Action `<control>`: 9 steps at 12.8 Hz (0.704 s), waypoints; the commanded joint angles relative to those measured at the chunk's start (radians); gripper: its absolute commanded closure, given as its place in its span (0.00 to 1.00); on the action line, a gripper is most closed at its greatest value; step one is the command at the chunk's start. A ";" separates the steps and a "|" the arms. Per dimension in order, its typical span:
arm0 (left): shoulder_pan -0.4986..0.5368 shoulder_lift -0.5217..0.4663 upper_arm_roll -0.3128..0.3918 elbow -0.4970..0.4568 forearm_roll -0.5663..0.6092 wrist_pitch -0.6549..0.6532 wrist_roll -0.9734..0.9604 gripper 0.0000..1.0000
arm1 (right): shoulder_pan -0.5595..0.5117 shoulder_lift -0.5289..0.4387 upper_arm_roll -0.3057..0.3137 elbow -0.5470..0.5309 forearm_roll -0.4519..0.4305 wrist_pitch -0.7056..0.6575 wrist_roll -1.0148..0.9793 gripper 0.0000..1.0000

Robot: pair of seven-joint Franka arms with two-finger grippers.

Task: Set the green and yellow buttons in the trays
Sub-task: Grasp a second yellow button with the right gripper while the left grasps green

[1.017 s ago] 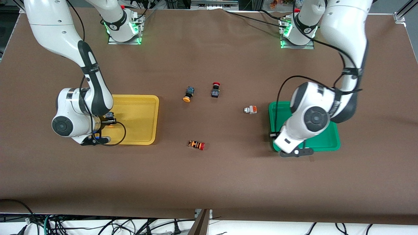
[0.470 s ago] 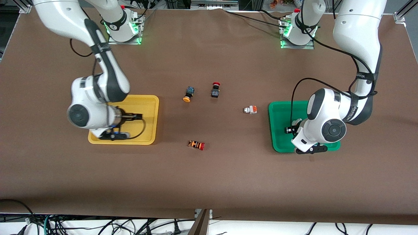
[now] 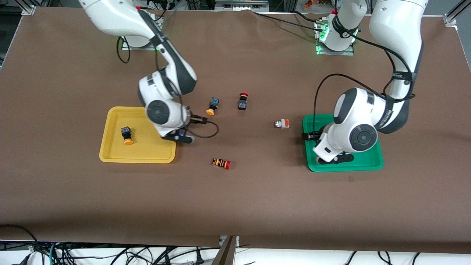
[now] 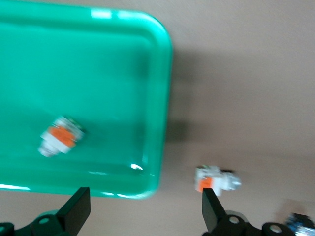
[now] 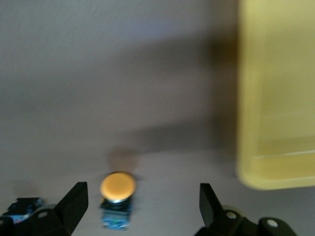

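The left gripper will next grab the green button by its white body around the orange block [image 4: 209,179], to put the button in the green tray.
My right gripper [image 3: 198,120] is open and empty over the table, between the yellow tray [image 3: 154,156] and a yellow button [image 3: 211,106]. In the right wrist view that button [image 5: 117,196] lies between the open fingers of the right gripper [image 5: 141,204], beside the yellow tray [image 5: 275,98]. Another yellow button [image 3: 127,135] lies in the yellow tray. My left gripper [image 3: 307,137] is open and empty over the green tray's [image 3: 346,167] edge. The left wrist view shows the left gripper [image 4: 143,209], one white-and-orange button [image 4: 61,136] in the green tray [image 4: 98,59] and another [image 4: 215,178] on the table [image 3: 282,124].
A red-capped black button [image 3: 243,101] stands beside the yellow button on the table. A red-capped striped button [image 3: 222,163] lies nearer to the front camera, mid-table. The brown cloth [image 3: 235,206] covers the table.
My right arm left the yellow tray, a yellow button stays in it, and swung toward the yellow button on the table. My left gripper shifted over the green tray toward the white-and-orange button outside it.
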 commanded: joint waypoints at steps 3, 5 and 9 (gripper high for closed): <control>-0.071 -0.015 -0.013 -0.134 -0.036 0.181 -0.341 0.00 | 0.116 0.048 -0.006 -0.025 0.038 0.103 0.139 0.00; -0.079 -0.017 -0.031 -0.181 -0.047 0.278 -0.452 0.00 | 0.119 0.048 -0.006 -0.073 0.038 0.144 0.138 0.26; -0.071 -0.014 -0.031 -0.214 -0.079 0.295 -0.757 0.00 | 0.127 0.042 -0.006 -0.097 0.037 0.140 0.133 1.00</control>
